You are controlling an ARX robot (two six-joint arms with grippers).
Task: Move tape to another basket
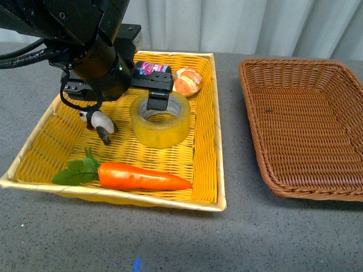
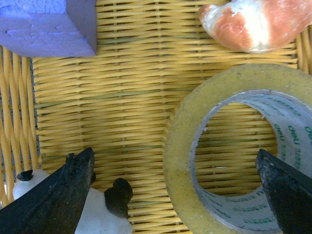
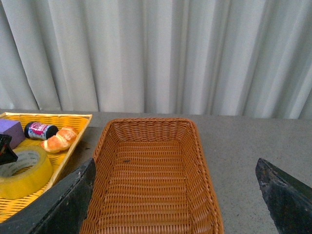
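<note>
My left gripper grabs the tape [image 1: 161,131] by its ring side [image 1: 140,122] beside the panda next, to move it into the brown basket.
The tape [image 1: 161,131], a wide yellowish roll with a white printed core, lies flat in the yellow basket [image 1: 218,170]. My left gripper [image 1: 127,110] hangs open just over it. In the left wrist view the left gripper [image 2: 180,195] straddles one wall of the tape [image 2: 180,146], with one finger [image 2: 287,195] over the core hole and the other [image 2: 73,190] beside the panda. The dark brown wicker basket [image 1: 249,113] stands empty to the right. My right gripper [image 3: 175,202] is open and empty in front of the brown basket [image 3: 146,122]. It does not show in the front view.
The yellow basket also holds a panda figure [image 1: 99,122], a carrot [image 1: 142,177], an orange-and-white piece [image 1: 188,81], a small can [image 1: 150,69] and a purple block [image 2: 48,24]. A grey table gap separates the baskets. A curtain [image 3: 156,53] hangs behind.
</note>
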